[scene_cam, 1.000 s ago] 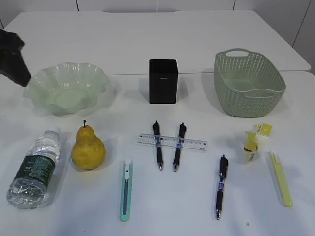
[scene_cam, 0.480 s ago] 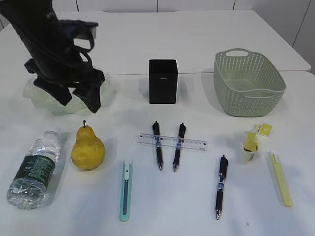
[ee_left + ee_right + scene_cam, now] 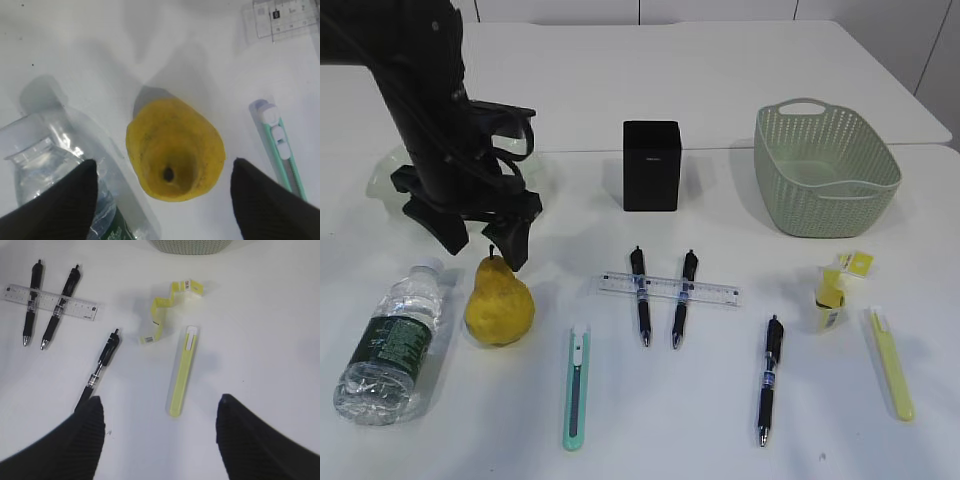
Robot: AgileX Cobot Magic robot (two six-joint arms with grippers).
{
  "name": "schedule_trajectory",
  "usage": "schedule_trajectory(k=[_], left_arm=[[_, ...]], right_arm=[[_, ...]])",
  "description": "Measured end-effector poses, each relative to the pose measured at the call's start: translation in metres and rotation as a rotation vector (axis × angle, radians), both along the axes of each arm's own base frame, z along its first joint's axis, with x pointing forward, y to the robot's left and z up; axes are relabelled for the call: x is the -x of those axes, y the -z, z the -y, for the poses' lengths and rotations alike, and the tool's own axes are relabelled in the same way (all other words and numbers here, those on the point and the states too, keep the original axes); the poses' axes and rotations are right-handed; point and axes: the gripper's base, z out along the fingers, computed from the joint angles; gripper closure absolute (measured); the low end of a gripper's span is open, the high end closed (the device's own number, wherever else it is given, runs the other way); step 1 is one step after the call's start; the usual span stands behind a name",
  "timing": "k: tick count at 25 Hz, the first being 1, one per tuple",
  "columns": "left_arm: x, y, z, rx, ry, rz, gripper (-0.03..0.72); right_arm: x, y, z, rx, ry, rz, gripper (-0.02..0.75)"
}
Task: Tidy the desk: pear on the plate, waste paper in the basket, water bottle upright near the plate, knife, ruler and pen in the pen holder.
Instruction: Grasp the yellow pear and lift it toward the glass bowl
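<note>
My left gripper's fingertips are up by the stem (image 3: 492, 251), above the pear's round body (image 3: 500, 307). They would miss the pear if they closed now, so the gripper should first go lower.
My left gripper (image 3: 483, 248) is open and hangs just above the yellow pear (image 3: 499, 302), which fills the middle of the left wrist view (image 3: 175, 147) between the fingers (image 3: 162, 192). The water bottle (image 3: 392, 338) lies on its side left of the pear. The pale green plate (image 3: 382, 176) is mostly hidden behind the arm. The black pen holder (image 3: 651, 165) and sage basket (image 3: 823, 170) stand at the back. The clear ruler (image 3: 670, 290) lies across two pens. The waste paper (image 3: 836, 285) lies front right. My right gripper (image 3: 160, 432) is open above the desk (image 3: 720, 420), outside the exterior view.
A teal utility knife (image 3: 576, 385) lies right of the pear. A third pen (image 3: 769, 375) and a yellow-green knife (image 3: 890, 360) lie front right, both also in the right wrist view, the pen (image 3: 100, 367) and the knife (image 3: 183, 371).
The left arm has swung in from the far left and come down over the plate to just above the pear. Nothing on the desk has moved.
</note>
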Motion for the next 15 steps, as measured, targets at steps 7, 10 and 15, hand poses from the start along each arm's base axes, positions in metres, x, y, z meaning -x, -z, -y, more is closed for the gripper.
schedule_trajectory(k=[7,10,15], left_arm=[[-0.004,0.019,0.002,-0.019,0.0,-0.043,0.098],[-0.005,0.027,0.003,-0.02,-0.004,-0.062,0.103],[-0.006,0.032,0.003,-0.018,-0.007,-0.065,0.16]], right_arm=[[0.0,0.0,0.0,0.001,-0.002,0.0,0.225],[0.0,-0.001,0.0,0.001,-0.002,0.002,0.225],[0.0,-0.001,0.0,0.001,-0.002,0.002,0.225]])
